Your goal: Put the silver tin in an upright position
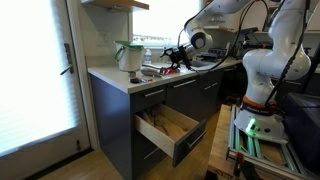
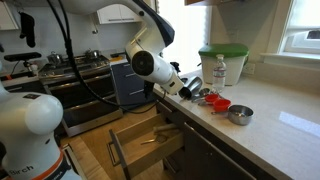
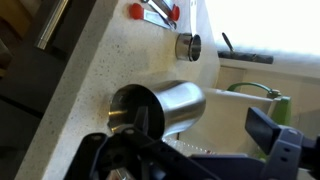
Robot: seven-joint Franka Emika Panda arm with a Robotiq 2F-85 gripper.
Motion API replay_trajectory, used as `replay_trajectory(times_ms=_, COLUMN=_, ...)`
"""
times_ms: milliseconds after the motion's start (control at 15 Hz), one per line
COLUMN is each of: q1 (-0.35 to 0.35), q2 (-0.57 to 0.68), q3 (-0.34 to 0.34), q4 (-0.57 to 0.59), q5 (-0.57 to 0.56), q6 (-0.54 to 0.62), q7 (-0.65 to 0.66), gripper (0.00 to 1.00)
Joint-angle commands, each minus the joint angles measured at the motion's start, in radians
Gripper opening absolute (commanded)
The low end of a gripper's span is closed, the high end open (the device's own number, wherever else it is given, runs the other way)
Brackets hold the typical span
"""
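I need to grab the silver tin [image 3: 165, 105] by its open end next, so its closed base stays free to face the counter when the tin is set upright.
The silver tin [image 3: 165, 105] lies on its side on the speckled white counter [image 3: 85, 70], its open mouth towards the wrist camera. My gripper [image 3: 185, 140] hangs just above it, open. One black finger pad shows to the right, clear of the tin's far end, and the other finger is by the tin's mouth. In both exterior views the gripper [image 1: 178, 56] [image 2: 176, 80] is low over the counter. The white jug with green trim [image 1: 128, 55] [image 2: 222, 62] stands upright close by and shows in the wrist view [image 3: 250, 100] beyond the tin.
Red measuring cups [image 2: 215, 100] [image 3: 135, 10] and a small metal cup [image 2: 238, 113] [image 3: 187, 46] lie on the counter near the tin. A clear bottle [image 2: 220, 72] stands by the jug. A drawer [image 1: 165, 125] [image 2: 145, 140] below the counter is pulled open. A stove [image 2: 70, 65] is further along.
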Motion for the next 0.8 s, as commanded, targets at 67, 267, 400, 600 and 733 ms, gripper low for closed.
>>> replay_trajectory(times_ms=67, q1=-0.200, q2=0.189, q3=0.178, q4=0.027, q5=0.117, q6=-0.140, q7=-0.007, gripper=1.00)
replay_trajectory(times_ms=267, q1=-0.385, q2=0.228, q3=0.363, q4=0.049, q5=0.169, q6=-0.164, q7=-0.029, gripper=1.00)
replay_trajectory(times_ms=400, q1=-0.505, q2=0.250, q3=0.474, q4=0.069, q5=0.208, q6=-0.166, q7=-0.053, gripper=1.00)
replay_trajectory(times_ms=600, q1=-0.627, q2=0.268, q3=0.577, q4=0.093, q5=0.264, q6=-0.164, q7=-0.087, gripper=1.00)
replay_trajectory(times_ms=733, q1=-0.676, q2=0.277, q3=0.615, q4=0.106, q5=0.286, q6=-0.165, q7=-0.095, gripper=1.00)
